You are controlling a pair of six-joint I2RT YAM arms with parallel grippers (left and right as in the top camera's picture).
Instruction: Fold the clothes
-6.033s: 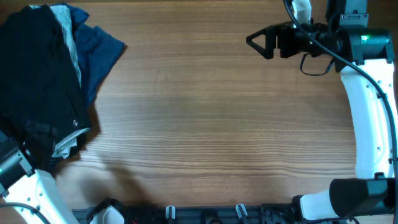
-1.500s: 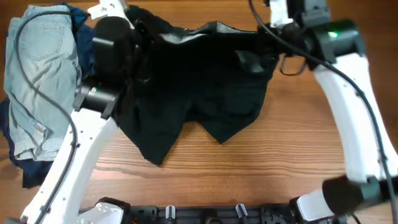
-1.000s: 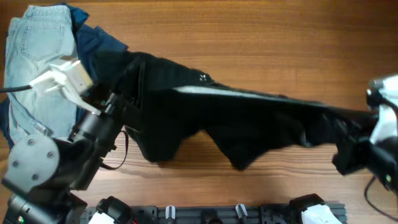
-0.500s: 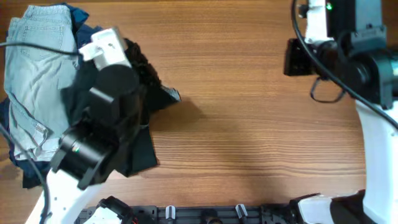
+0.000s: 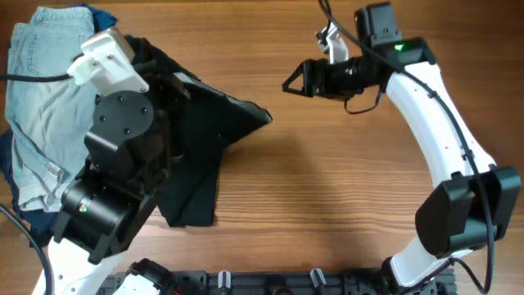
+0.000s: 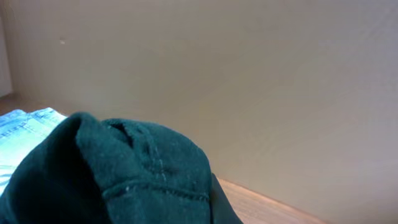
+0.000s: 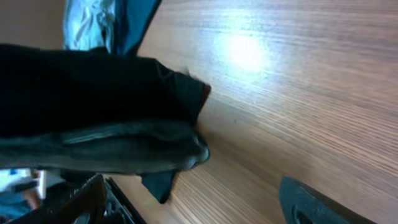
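The right gripper needs to grab the free corner of the black shorts [image 5: 214, 129], the one pointing away from the left gripper. Then it can spread the shorts open and flat for folding.
The black shorts [image 5: 214, 129] hang bunched from my left arm [image 5: 123, 139], one corner pointing right and a leg trailing down onto the table. The arm's body hides my left gripper from above. In the left wrist view, black fabric [image 6: 124, 174] fills the place where the jaws sit, so it is shut on the shorts. My right gripper [image 5: 296, 79] hovers open and empty, a short way right of the shorts' corner. Its fingers [image 7: 305, 205] stand wide apart, facing the black shorts [image 7: 99, 106]. Pale denim shorts [image 5: 41, 90] lie at far left on a navy garment [image 5: 100, 15].
The wooden table [image 5: 344, 205] stretches to the right and front. My right arm [image 5: 442, 139] curves from the lower right up to the far middle. A black rail [image 5: 270, 283] with clips runs along the front edge. The wall rises behind the table.
A second ago the black shorts were stretched between both grippers. The right gripper has let go and opened; the shorts now hang gathered at the left arm.
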